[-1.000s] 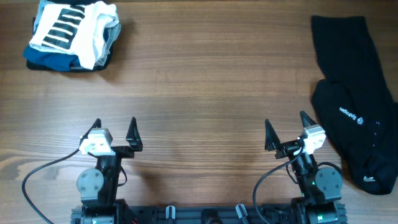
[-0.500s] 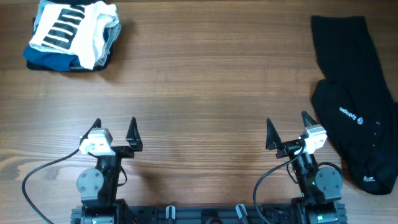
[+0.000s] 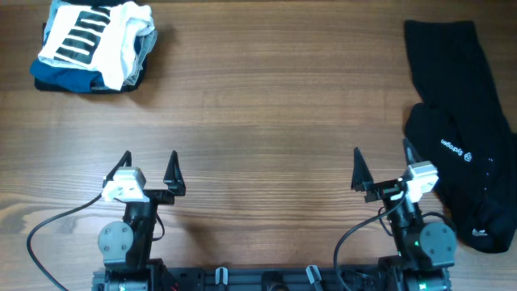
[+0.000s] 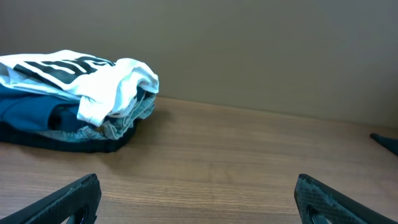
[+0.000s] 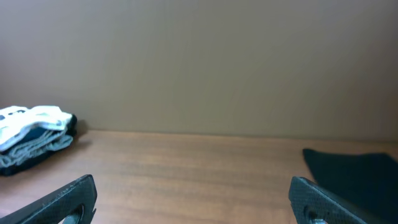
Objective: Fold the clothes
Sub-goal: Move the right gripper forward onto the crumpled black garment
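My right gripper grabs the inner edge of the black garment (image 3: pixel 462 121) near the white lettering next, to drag the garment inward for folding.
The clothes, a black trouser-like garment (image 3: pixel 462 121) with small white lettering and a tiny white tag, lie crumpled along the table's right edge; a part shows in the right wrist view (image 5: pixel 357 171). My right gripper (image 3: pixel 383 162) is open and empty at the front right, its right finger close beside the garment's left edge. My left gripper (image 3: pixel 148 165) is open and empty at the front left, far from the garment. Both sets of fingers show wide apart in the wrist views (image 4: pixel 199 199) (image 5: pixel 193 199).
A folded pile of white, black-striped and blue clothes (image 3: pixel 93 44) sits at the back left corner, also seen in the left wrist view (image 4: pixel 74 99) and right wrist view (image 5: pixel 34 140). The wooden table (image 3: pixel 266 105) spans the view. A plain wall stands behind.
My right gripper has shifted to the right, toward the black garment. The left arm and the garment have not moved.
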Controlling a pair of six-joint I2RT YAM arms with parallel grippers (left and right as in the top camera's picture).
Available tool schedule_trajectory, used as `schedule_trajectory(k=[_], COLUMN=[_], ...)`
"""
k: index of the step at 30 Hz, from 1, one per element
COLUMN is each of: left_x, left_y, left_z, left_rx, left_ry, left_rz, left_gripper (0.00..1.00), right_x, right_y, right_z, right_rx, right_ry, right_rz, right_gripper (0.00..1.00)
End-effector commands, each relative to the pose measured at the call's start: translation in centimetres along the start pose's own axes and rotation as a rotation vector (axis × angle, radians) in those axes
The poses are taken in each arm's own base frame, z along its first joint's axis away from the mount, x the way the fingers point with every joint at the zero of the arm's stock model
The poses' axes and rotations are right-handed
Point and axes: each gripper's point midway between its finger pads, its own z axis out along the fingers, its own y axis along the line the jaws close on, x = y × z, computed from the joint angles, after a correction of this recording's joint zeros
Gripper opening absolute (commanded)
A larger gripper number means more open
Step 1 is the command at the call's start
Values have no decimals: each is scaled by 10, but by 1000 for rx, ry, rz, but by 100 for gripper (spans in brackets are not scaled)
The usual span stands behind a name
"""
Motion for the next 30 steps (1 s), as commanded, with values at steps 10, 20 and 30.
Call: schedule_trajectory(k=[10, 20, 30], left_x=[-71, -90, -10], left_y=[-17, -17, 3], left_z=[7, 52, 91], left_rx=[-4, -62, -144], left_ry=[151, 475, 886], left_rz=[-36, -79, -138], left_gripper=[100, 100, 100], right_x=[-74, -46, 84], right_y=[-3, -25, -83], right_z=[69, 118, 126], right_rx=[27, 85, 228], right_ry=[256, 714, 1111], right_rz=[-46, 80, 219], right_gripper=[100, 100, 100])
